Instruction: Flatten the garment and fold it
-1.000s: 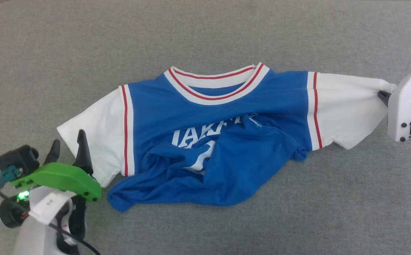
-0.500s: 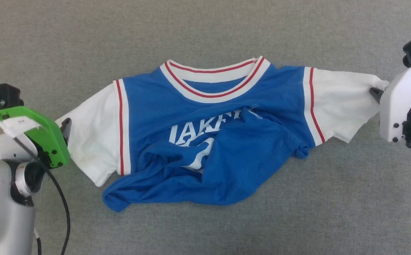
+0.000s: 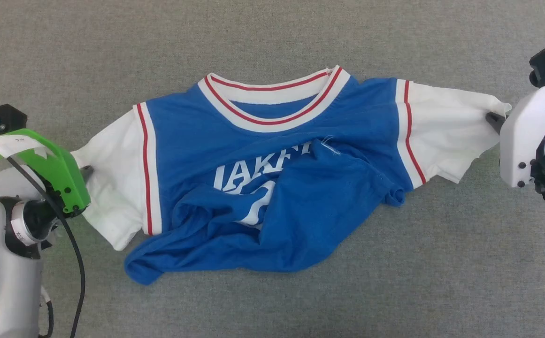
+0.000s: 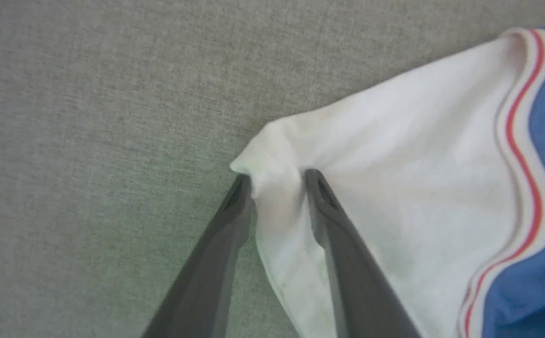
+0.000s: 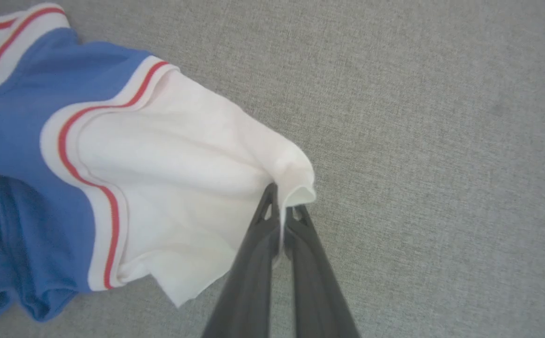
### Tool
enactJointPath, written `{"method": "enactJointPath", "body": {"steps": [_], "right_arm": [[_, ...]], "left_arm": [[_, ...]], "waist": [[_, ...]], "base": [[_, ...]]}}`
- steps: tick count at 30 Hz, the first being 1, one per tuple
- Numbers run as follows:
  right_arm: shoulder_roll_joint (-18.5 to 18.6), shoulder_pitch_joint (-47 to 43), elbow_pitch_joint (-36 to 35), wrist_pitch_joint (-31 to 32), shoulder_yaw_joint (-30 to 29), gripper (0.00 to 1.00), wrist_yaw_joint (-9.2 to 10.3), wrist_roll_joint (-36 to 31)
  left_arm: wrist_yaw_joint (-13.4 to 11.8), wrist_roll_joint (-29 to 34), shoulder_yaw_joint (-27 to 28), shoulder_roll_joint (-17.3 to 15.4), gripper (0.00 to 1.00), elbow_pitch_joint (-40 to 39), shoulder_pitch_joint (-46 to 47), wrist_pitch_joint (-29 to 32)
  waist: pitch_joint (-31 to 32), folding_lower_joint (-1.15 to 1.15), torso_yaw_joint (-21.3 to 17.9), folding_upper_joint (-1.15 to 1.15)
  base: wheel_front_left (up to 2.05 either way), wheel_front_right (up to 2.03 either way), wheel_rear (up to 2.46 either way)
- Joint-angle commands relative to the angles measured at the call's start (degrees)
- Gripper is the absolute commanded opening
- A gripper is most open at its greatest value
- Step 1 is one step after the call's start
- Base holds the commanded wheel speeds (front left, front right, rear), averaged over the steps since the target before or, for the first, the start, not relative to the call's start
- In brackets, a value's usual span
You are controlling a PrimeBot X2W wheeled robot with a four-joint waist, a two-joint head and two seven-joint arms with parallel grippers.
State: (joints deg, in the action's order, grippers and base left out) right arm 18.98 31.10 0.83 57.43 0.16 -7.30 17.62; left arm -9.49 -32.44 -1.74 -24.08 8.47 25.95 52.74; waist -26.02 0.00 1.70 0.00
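My left gripper will take the T-shirt by its white sleeve's corner [image 3: 82,157] to lift it and spread it flat, and its red-striped collar [image 3: 273,125] will come up off the table with it.
The garment [image 3: 272,155], a blue T-shirt with white sleeves and a red-striped collar, lies chest up on the grey surface. Its lower hem is bunched and folded up over the white lettering. My left gripper [image 3: 86,171] is at the tip of the left sleeve [image 3: 112,188]. In the left wrist view its fingers [image 4: 277,180] stand apart astride the sleeve's corner [image 4: 394,178], with white cloth bunched between them. My right gripper [image 3: 490,118] is shut on the outer edge of the right sleeve [image 5: 169,164], its fingertips [image 5: 281,199] pinching the hem and drawing it taut.
The grey fabric-covered surface [image 3: 272,37] stretches all around the shirt. My left arm's green bracket [image 3: 51,169] and a black cable [image 3: 77,272] sit at the lower left. The white right wrist housing [image 3: 528,136] is at the right edge.
My left gripper has come down to the left sleeve's tip and narrowed around the corner. The right gripper has kept its grip. The picture has shifted a little.
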Motion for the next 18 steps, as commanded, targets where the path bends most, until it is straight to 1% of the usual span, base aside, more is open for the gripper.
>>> {"method": "enactJointPath", "body": {"steps": [1, 5, 11, 14, 18], "right_arm": [[0.1, 0.8, -0.2, -0.4, -0.1, 0.00, -0.19, 0.0], [0.0, 0.9, 0.1, -0.9, 0.1, 0.00, -0.19, -0.1], [-0.4, 0.8, 1.4, -2.7, 0.1, 0.00, -0.19, -0.5], [-0.6, 0.7, 1.9, -3.8, -0.1, 0.00, -0.19, -0.4], [-1.3, 0.7, 2.3, -5.9, -1.2, 0.00, -0.19, -0.2]], "left_arm": [[-0.2, -1.1, -1.2, 1.7, 0.00, 1.4, -1.8, 1.0], [0.5, -2.0, -0.4, 1.8, 0.00, -0.1, -1.6, -0.6], [2.3, -3.3, 1.9, 3.1, 0.00, -3.1, 0.0, -7.9], [2.9, -3.8, 3.1, 3.9, 0.00, -4.3, 0.6, -11.5], [2.8, -4.6, 5.0, 5.1, 0.00, -5.9, 1.0, -15.7]], "waist": [[0.0, 0.00, 0.1, 0.00], [0.7, 0.00, 0.5, 0.00], [3.4, 0.00, 1.1, 0.00], [5.2, 0.00, 1.2, 0.00], [8.1, 0.00, 1.1, 0.00]], "base": [[0.00, 0.00, 0.00], [0.00, 0.00, 0.00], [0.00, 0.00, 0.00], [0.00, 0.00, 0.00], [0.00, 0.00, 0.00]]}}
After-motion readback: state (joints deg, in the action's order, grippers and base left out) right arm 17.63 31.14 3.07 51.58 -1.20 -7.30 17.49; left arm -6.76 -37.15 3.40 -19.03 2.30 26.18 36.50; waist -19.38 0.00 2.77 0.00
